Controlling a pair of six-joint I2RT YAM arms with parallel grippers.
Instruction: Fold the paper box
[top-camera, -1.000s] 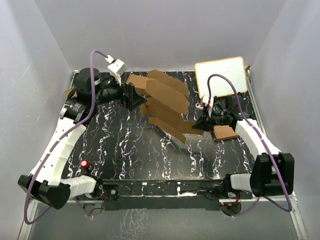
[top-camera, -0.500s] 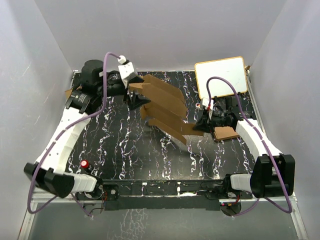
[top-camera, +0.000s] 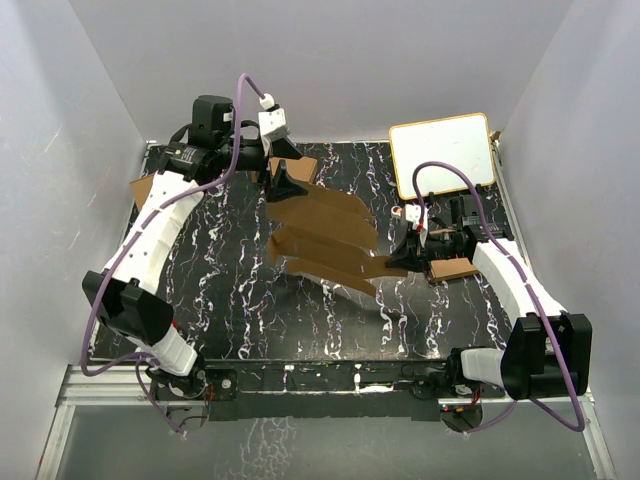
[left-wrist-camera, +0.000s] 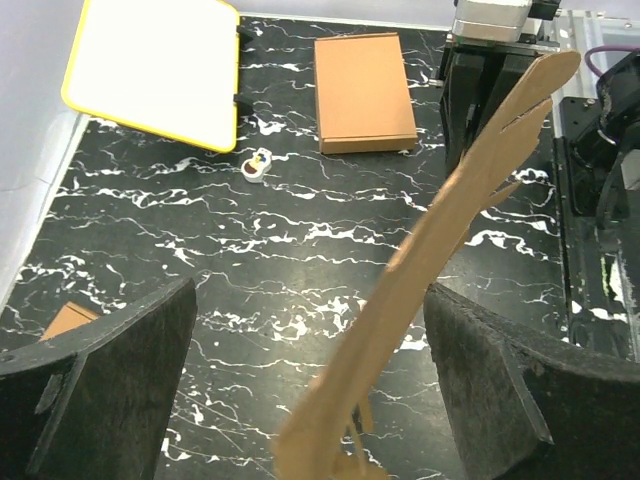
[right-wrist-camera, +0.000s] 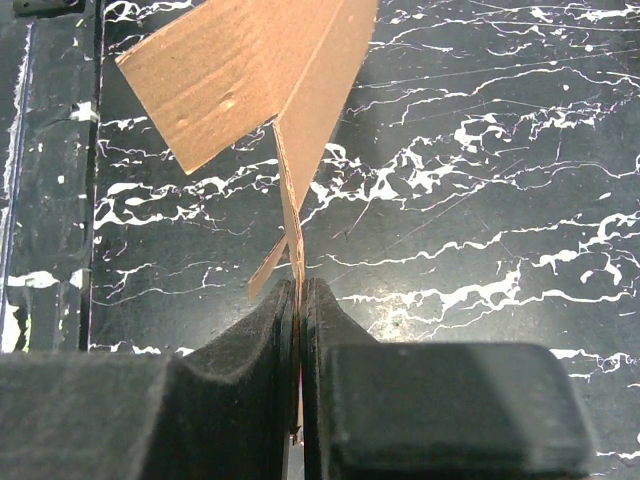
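Next, the left gripper grabs the paper box sheet edge-on, opposite the right gripper's flap, and leaves that side's flaps free to fold.
The paper box (top-camera: 325, 235) is a wide brown die-cut sheet with flaps, held up off the black marbled table (top-camera: 250, 300) near its middle. My right gripper (top-camera: 398, 262) is shut on a flap at the sheet's right edge. In the right wrist view the thin cardboard (right-wrist-camera: 250, 70) runs down into the closed gripper (right-wrist-camera: 300, 300). My left gripper (top-camera: 285, 183) is open at the sheet's far left edge. In the left wrist view the sheet (left-wrist-camera: 430, 260) stands edge-on between the spread fingers (left-wrist-camera: 100, 390), nearer the right one, touching neither.
A white board with a yellow rim (top-camera: 442, 152) lies at the back right. Beside the right gripper sits a flat closed brown cardboard box (top-camera: 450, 267), also seen in the left wrist view (left-wrist-camera: 365, 92). A small white and red object (left-wrist-camera: 257, 165) lies near it. Another brown cardboard piece (top-camera: 145, 187) lies at the far left.
My left arm has swung right, bringing its open gripper over the sheet's far left edge. The sheet has shifted and leans lower. The right gripper has stayed shut on its flap.
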